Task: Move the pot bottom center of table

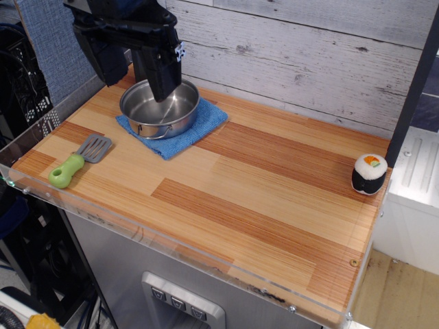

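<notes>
My gripper grabs the steel pot by its rim (197, 103) next, to move the pot to the bottom center of the table.
The shiny steel pot (168, 116) sits on a blue cloth (180, 137) at the back left of the striped wooden table (260, 199). One thin wire handle shows at its front rim. My black gripper (136, 86) hangs over the pot's back-left rim and is open. One finger (160, 79) reaches down over the pot's inside, and the other finger (105, 62) stands outside the rim to the left. Nothing is held between them. The fingers hide part of the pot's far rim.
A green-handled grey spatula (79, 159) lies at the left edge. A sushi toy (369, 174) stands at the right edge. A whitewashed plank wall (309, 55) runs behind the table. Clear acrylic (206, 257) edges the front.
</notes>
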Robot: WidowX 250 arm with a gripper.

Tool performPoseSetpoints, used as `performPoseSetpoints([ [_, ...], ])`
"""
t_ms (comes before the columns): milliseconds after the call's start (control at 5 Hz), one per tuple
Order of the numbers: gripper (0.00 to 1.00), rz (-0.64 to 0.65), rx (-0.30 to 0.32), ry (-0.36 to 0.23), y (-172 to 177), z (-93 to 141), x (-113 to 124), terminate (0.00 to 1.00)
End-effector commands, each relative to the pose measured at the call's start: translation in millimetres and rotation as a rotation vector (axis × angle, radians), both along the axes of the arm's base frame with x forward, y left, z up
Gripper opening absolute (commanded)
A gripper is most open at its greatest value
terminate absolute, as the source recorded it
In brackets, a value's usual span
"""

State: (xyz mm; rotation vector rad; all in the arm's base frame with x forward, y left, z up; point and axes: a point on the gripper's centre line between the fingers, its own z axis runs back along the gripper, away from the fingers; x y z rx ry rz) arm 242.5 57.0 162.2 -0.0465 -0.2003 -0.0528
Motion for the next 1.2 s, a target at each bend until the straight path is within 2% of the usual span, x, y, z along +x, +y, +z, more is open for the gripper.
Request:
performPoseSetpoints([
  [0,1.0,0.0,0.0,0.0,0.0,0.0,0.0,0.0],
  [200,1.0,0.026,0.001,0.0,11.3,-9.0,13.5,0.0],
  [600,1.0,0.09,-0.005,-0.063,41.6,-31.8,71.1,0.0],
  [1000,1.0,0.103,0.019,0.013,51.2,-92.1,118.5,0.0],
])
